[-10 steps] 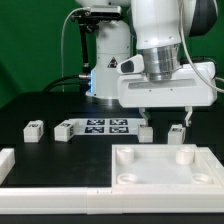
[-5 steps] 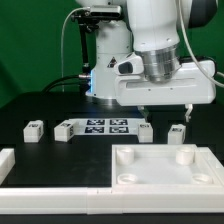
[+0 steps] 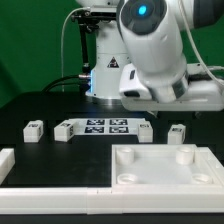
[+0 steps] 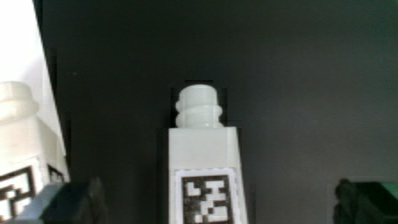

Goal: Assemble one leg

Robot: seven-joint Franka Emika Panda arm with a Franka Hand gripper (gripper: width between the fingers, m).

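Note:
My gripper grabs the white leg by its tagged body [image 3: 177, 134] [image 4: 208, 192] next, leaving the threaded end free to enter the panel's socket.
Several small white legs with tags lie on the black table in the exterior view: two at the left [image 3: 33, 129] [image 3: 65, 129] and two beside the marker board's right end [image 3: 145, 130] [image 3: 177, 131]. The arm's hand [image 3: 185, 92] hangs tilted above the right pair; its fingers show only a little there. In the wrist view one leg [image 4: 205, 150] lies lengthwise between the spread dark fingertips [image 4: 71, 200], and neither tip touches it. My gripper [image 4: 217, 200] is open and empty. A second leg [image 4: 18, 125] lies beside it.
The marker board [image 3: 105, 125] lies in the middle of the table. The large white square panel [image 3: 150, 172] with round corner sockets lies at the front right. A white angled rail [image 3: 12, 160] runs along the front left. The robot base [image 3: 105, 60] stands behind.
The hand has tilted and swung toward the exterior view's right, and the fingers seen hanging over the two right legs now show only a little there. The legs and panel have not moved.

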